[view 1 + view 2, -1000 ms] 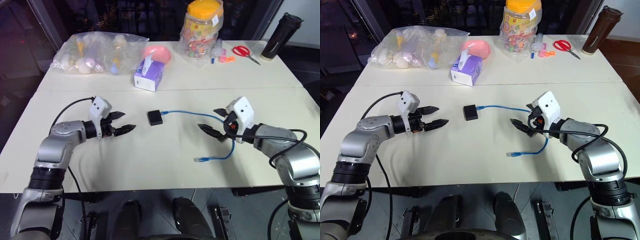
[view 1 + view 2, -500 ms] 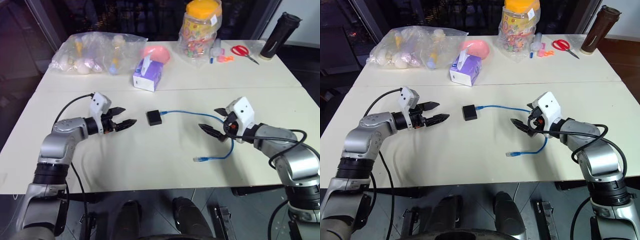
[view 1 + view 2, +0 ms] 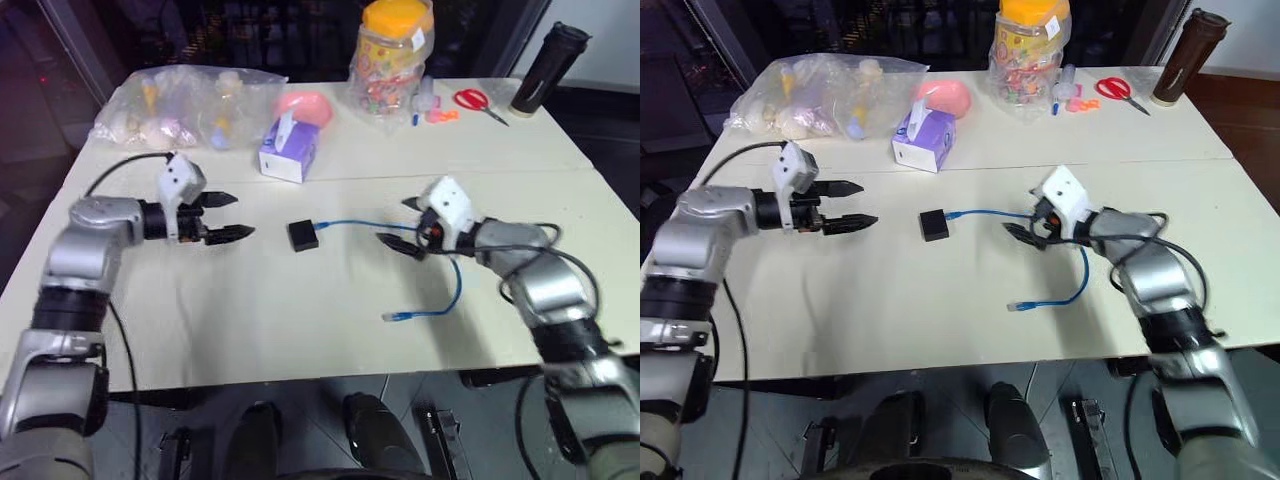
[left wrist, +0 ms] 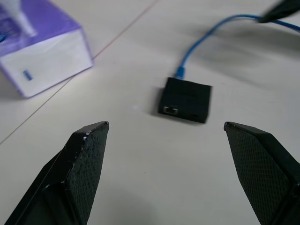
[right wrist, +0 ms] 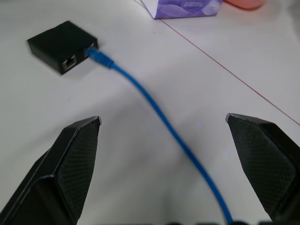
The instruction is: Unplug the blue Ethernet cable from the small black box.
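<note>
The blue cable's plug (image 3: 320, 225) takes up one side of the box, so my left gripper should next grab the box by its empty-port end (image 3: 295, 238) to unplug the cable.
The small black box (image 3: 303, 235) lies flat on the cream table, midway between my two grippers. The blue Ethernet cable (image 3: 357, 223) is plugged into the box's right side. It runs right under my right gripper (image 3: 394, 222), curves down, and ends in a loose clear plug (image 3: 396, 317). That gripper is open, and in the right wrist view the cable (image 5: 154, 112) passes between its fingers toward the box (image 5: 62, 40). My left gripper (image 3: 241, 215) hovers open to the left of the box, pointing at it and apart from it. The box (image 4: 185, 99) shows ahead between the left gripper's fingers.
A purple-white tissue box (image 3: 288, 150) stands behind the black box. Further back are a clear bag of small items (image 3: 180, 105), a pink bowl (image 3: 305, 103), a candy jar with an orange lid (image 3: 393, 60), red scissors (image 3: 475, 100) and a dark bottle (image 3: 540, 68).
The camera has shifted a little. My right gripper has moved along the cable toward the black box. My left gripper has risen slightly. Both stay open.
</note>
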Motion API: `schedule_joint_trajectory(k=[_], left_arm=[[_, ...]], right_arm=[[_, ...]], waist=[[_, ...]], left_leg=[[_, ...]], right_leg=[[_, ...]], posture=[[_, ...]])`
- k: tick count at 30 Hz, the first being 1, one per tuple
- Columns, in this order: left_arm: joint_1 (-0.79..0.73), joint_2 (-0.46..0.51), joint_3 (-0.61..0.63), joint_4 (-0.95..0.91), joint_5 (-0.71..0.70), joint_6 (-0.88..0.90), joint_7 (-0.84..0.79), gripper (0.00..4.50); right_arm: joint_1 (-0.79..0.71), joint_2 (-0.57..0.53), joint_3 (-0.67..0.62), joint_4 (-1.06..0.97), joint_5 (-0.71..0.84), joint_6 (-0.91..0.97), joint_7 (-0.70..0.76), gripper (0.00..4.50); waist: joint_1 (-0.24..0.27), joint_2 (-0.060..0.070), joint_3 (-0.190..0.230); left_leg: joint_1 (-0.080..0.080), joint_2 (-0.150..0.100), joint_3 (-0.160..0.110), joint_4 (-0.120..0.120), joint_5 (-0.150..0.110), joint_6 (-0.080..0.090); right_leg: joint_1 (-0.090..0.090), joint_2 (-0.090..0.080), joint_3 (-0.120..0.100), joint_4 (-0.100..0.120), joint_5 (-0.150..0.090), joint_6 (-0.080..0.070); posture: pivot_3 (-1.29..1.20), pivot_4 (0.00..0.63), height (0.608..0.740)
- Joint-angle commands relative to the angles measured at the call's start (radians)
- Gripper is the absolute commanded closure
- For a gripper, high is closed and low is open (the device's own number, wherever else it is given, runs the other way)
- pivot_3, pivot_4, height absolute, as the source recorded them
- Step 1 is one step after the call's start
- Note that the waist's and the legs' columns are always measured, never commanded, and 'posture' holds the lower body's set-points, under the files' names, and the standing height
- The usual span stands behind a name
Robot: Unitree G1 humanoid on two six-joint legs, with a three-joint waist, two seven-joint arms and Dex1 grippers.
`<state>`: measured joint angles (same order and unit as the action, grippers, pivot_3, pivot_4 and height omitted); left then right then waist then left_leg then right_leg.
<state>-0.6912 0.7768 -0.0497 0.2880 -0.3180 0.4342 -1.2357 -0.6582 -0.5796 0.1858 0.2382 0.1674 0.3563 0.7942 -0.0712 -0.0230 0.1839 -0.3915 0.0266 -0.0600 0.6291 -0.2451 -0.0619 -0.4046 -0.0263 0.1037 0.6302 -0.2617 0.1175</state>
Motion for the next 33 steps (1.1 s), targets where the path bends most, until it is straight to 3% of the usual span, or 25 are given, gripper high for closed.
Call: schedule_joint_trajectory(k=[1,10,13,20,23,27,30,33], left_arm=[[-0.013,0.015,0.006,-0.043,-0.009,0.024,-0.019,0.38],[0.18,0.005,0.07,-0.282,-0.051,0.13,0.105,0.38],[0.22,0.005,0.089,-0.331,-0.058,0.152,0.151,0.33],[0.283,0.016,0.129,-0.365,-0.055,0.164,0.227,0.33],[0.286,0.004,0.124,-0.354,-0.056,0.154,0.241,0.33],[0.246,-0.025,0.116,-0.267,-0.049,0.12,0.247,0.33],[0.11,-0.09,0.125,-0.082,-0.087,0.121,0.214,0.33],[-0.051,-0.173,0.108,0.136,-0.084,0.069,0.16,0.33]], right_arm=[[-0.124,0.056,0.063,0.239,-0.09,-0.162,0.057,0.0],[-0.416,0.308,0.122,0.911,-0.227,-0.426,0.163,0.0],[-0.465,0.359,0.137,1.017,-0.29,-0.483,0.146,0.81],[-0.493,0.375,0.207,1.084,-0.446,-0.585,0.134,4.35],[-0.504,0.336,0.26,1.076,-0.535,-0.675,0.031,4.44],[-0.546,0.236,0.347,1.03,-0.682,-0.832,-0.215,4.44],[-0.563,0.115,0.355,0.919,-0.765,-0.932,-0.441,4.44],[-0.523,0.032,0.308,0.785,-0.77,-0.952,-0.531,4.44]], waist=[[0.0,0.0,0.0],[-0.005,0.0,0.0],[-0.009,0.0,0.0],[-0.034,0.0,0.0],[-0.031,0.0,0.0],[-0.018,0.0,0.0],[0.005,0.001,0.001],[0.003,0.0,0.001]], left_leg=[[-0.001,0.0,0.0,-0.001,0.0,0.0],[-0.001,0.0,-0.001,-0.004,0.0,0.0],[0.0,0.001,-0.001,-0.003,0.0,0.0],[0.016,0.001,-0.001,-0.002,0.0,-0.001],[0.018,0.001,-0.001,-0.001,0.0,-0.001],[0.017,0.0,-0.002,0.001,0.001,-0.001],[0.011,-0.001,-0.001,0.002,0.001,-0.002],[-0.001,-0.002,-0.002,0.002,0.003,-0.004]], right_leg=[[0.0,0.0,0.0,0.0,0.0,0.0],[-0.002,-0.001,-0.001,0.001,0.0,0.0],[-0.002,0.0,-0.001,0.002,0.0,0.0],[0.013,0.0,-0.001,0.004,0.0,-0.002],[0.015,0.0,-0.001,0.004,-0.001,-0.004],[0.015,-0.001,-0.001,0.003,-0.001,-0.005],[0.011,-0.002,0.0,0.002,-0.001,-0.005],[-0.001,-0.002,-0.001,0.002,0.001,0.0]], posture=[[0.0,0.15,0.74],[0.0,0.15,0.74],[0.0,0.15,0.74],[0.0,0.15,0.74],[0.0,0.15,0.74],[0.0,0.15,0.74],[0.0,0.15,0.74],[0.0,0.15,0.74]])
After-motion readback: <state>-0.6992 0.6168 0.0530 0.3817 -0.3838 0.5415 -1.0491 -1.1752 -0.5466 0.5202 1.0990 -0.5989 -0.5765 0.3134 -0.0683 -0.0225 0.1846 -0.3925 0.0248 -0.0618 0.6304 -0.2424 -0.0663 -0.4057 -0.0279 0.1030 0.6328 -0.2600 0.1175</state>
